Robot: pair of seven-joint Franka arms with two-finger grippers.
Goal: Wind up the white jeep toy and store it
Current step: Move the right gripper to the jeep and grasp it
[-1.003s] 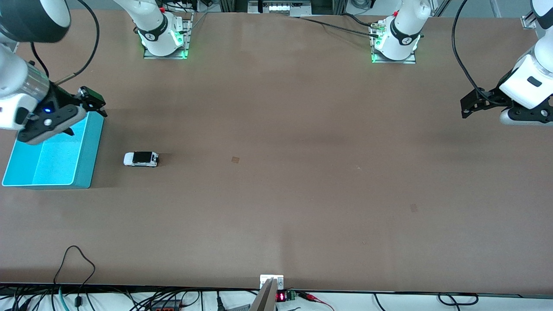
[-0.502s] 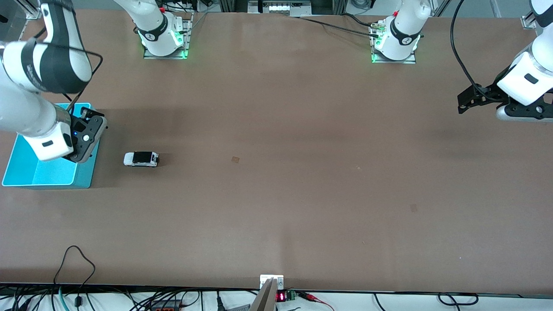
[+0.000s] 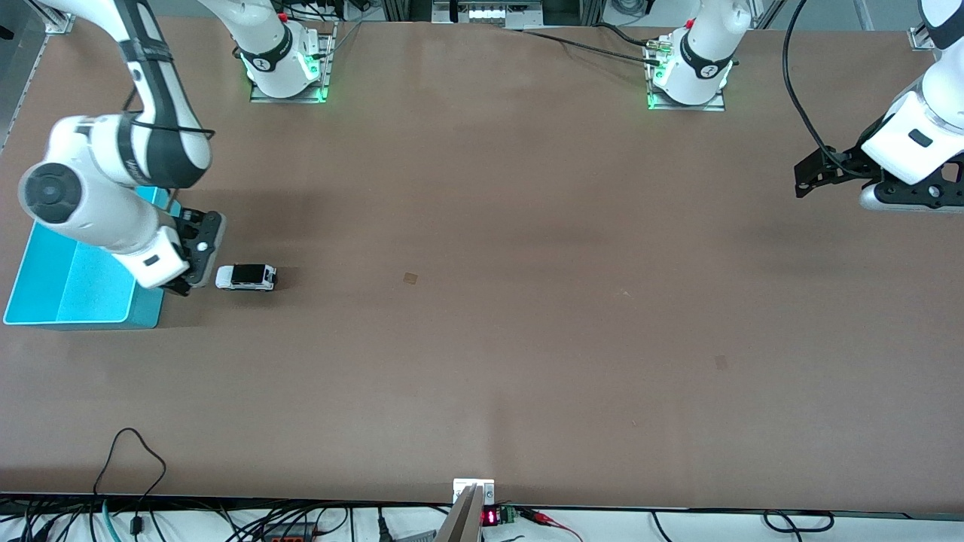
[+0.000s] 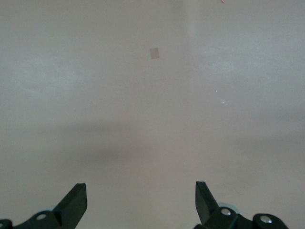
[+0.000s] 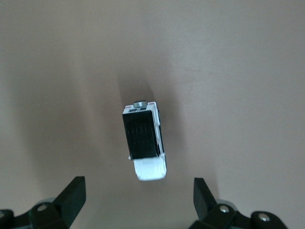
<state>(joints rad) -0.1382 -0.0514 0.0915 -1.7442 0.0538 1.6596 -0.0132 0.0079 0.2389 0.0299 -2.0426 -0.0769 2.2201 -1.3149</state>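
The white jeep toy should next be grabbed by its black-roofed body [image 3: 248, 275] with my right gripper, so that it can be stored in the teal bin [image 3: 45, 290].
The white jeep toy [image 3: 246, 277], tiny, with a black roof panel, stands on the brown table [image 3: 482, 301] beside the teal bin [image 3: 45, 290]. In the right wrist view the jeep [image 5: 144, 146] lies just ahead of the open fingers and is untouched. My right gripper [image 3: 192, 256] hangs open and empty between the bin and the jeep, close to the jeep's end. My left gripper [image 3: 809, 177] is open and empty, up over the left arm's end of the table, and waits; its wrist view shows only bare table between the fingertips [image 4: 76, 198].
The teal bin is open-topped and looks empty, partly covered by the right arm [image 3: 113, 181]. Both arm bases [image 3: 282, 64] stand along the table edge farthest from the front camera. Cables [image 3: 135, 452] hang at the near edge.
My right gripper has swung from over the teal bin down toward the jeep and now sits just beside it. The left gripper shifted slightly. The jeep has not moved.
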